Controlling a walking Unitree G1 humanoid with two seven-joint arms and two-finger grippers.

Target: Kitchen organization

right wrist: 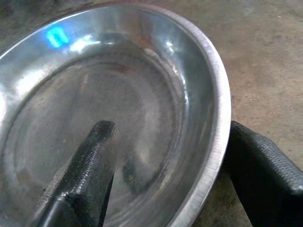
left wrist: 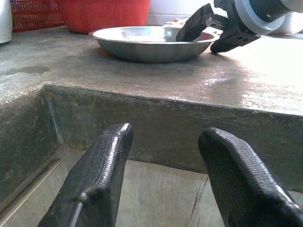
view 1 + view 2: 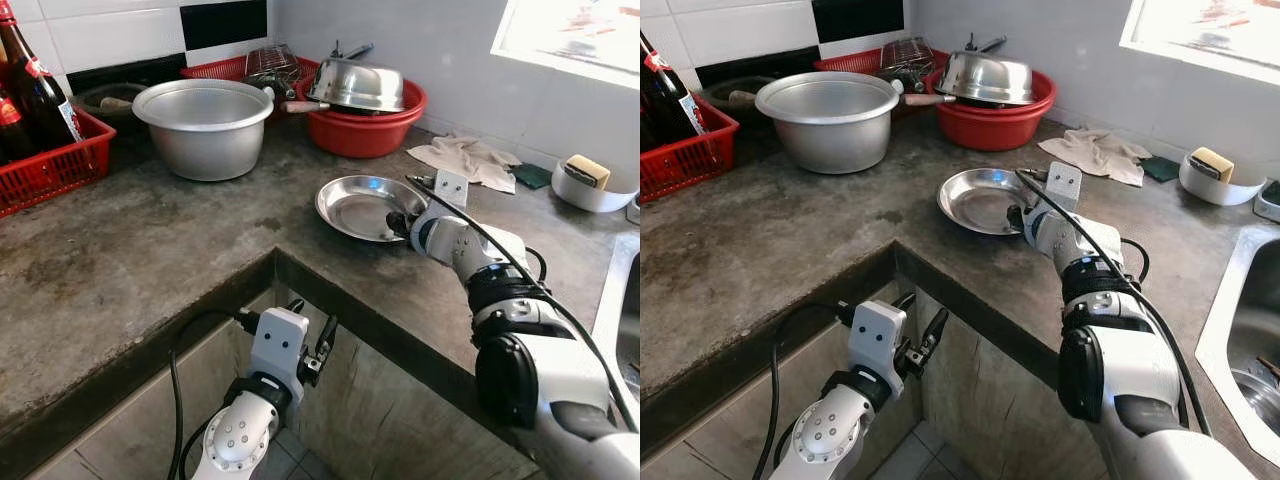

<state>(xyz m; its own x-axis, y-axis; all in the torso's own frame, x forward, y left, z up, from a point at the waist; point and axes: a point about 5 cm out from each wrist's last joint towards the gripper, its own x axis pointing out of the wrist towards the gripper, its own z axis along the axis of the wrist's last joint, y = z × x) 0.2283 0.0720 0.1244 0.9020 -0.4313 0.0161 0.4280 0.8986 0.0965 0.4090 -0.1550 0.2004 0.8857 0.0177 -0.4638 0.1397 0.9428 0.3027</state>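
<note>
The broad steel bowl of the plate (image 3: 358, 205) is wider than the robot's open fingers, so the right gripper should next lift the plate by its thin rim (image 3: 394, 239).
A shallow steel plate (image 3: 358, 205) lies on the dark stone counter (image 3: 150, 250) near its inner corner. My right gripper (image 3: 401, 226) stands open astride the plate's near rim. In the right wrist view one finger (image 1: 90, 161) rests inside the plate (image 1: 118, 94) and the other finger (image 1: 265, 170) sits outside on the counter, with a gap left at the rim. My left gripper (image 3: 310, 328) hangs open and holding nothing, below the counter's edge in front of the cabinet. Its wrist view looks up at the plate (image 2: 147, 42) and the right gripper (image 2: 208, 30).
A large aluminium pot (image 3: 205, 125) stands at the back. A red basin (image 3: 365, 130) holding a steel bowl is beside it. A red crate (image 3: 50, 165) with bottles is far left. A cloth (image 3: 465, 158), a sponge in a white dish (image 3: 587, 178) and a sink (image 3: 1250, 330) are on the right.
</note>
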